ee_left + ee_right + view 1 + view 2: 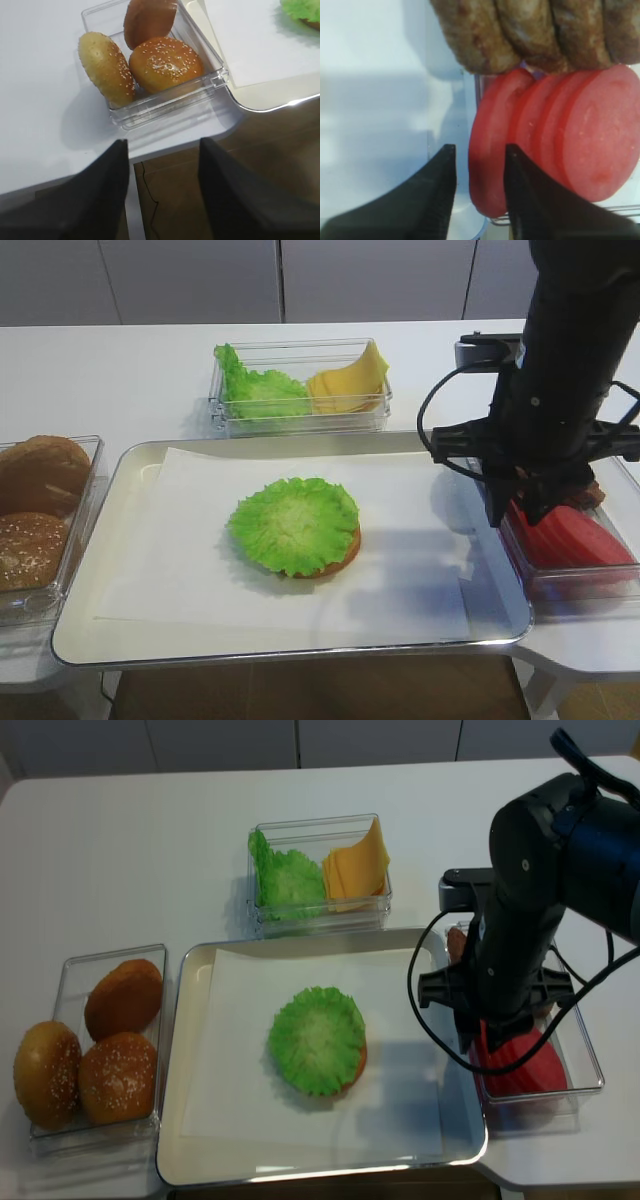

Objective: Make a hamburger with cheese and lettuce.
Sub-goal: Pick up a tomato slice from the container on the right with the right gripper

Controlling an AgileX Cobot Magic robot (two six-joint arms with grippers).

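The other slices lean close against the red tomato slice, so my right gripper will next pinch that slice by its raised outer edge.
The hamburger (296, 525) is a tan bun base under a frilly lettuce leaf, lying on white paper in the middle of the tray (140, 455). More lettuce (262, 392) and the cheese (350, 380) slices share a clear box behind the tray. My right gripper (480, 155) hangs over the box of red tomato slices (580, 130) at the right. It is open, its fingers astride the leftmost slice, with a gap at the left finger. My left gripper (162, 150) is open and holds nothing, over the table's front edge near the bun box.
Seeded buns (165, 62) fill a clear box (85, 525) left of the tray. Brown patties (535, 30) lie behind the tomato slices in the right-hand box (590, 1070). The right arm's cables (435, 430) hang over the tray's right edge.
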